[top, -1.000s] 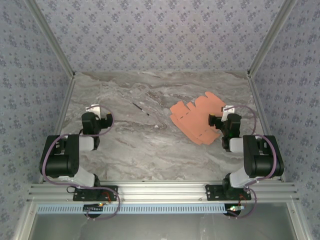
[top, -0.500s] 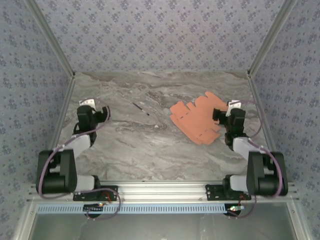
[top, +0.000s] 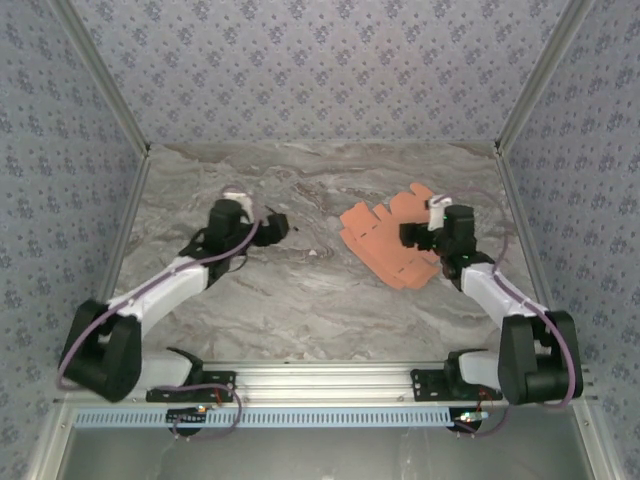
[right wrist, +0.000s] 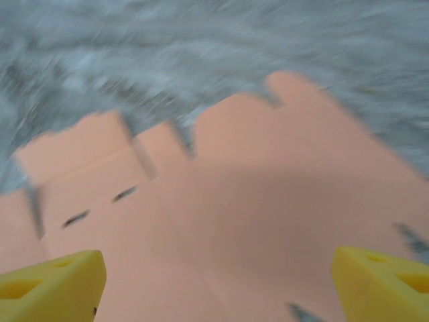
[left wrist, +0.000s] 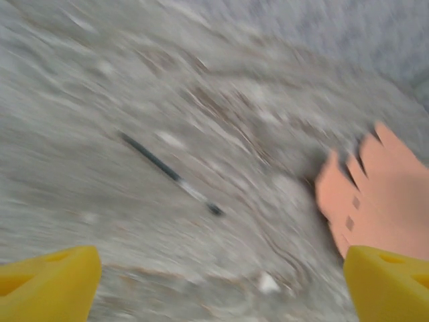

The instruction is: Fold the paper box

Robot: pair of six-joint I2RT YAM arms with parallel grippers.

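Observation:
My left gripper will next pinch the paper box sheet edge-on by its nearest tabbed side, so the sheet can be lifted and passed to my right gripper.
The paper box point(top: 380, 236) is a flat salmon-orange die-cut sheet with tabs, lying on the marble table right of centre. My right gripper point(top: 408, 236) hovers over the sheet's right half. In the right wrist view its yellow fingertips point(right wrist: 50, 285) stand wide apart and open, with the sheet point(right wrist: 234, 181) spread below them. My left gripper point(top: 278, 226) is stretched out toward the table's middle, left of the sheet. It is open, with bare table between its yellow fingertips point(left wrist: 47, 282). The sheet's left tabs point(left wrist: 379, 194) lie ahead and to the right in the left wrist view.
A thin dark stick point(left wrist: 171, 176) lies on the marble table point(top: 250, 300) just ahead of the left gripper, and a small white speck point(left wrist: 268, 283) lies near it. Metal frame posts and patterned walls close in the table at the back and both sides.
The left arm has swung out from the left edge toward the middle of the table. The right gripper has moved left, over the sheet. Both wrist views are blurred by motion.

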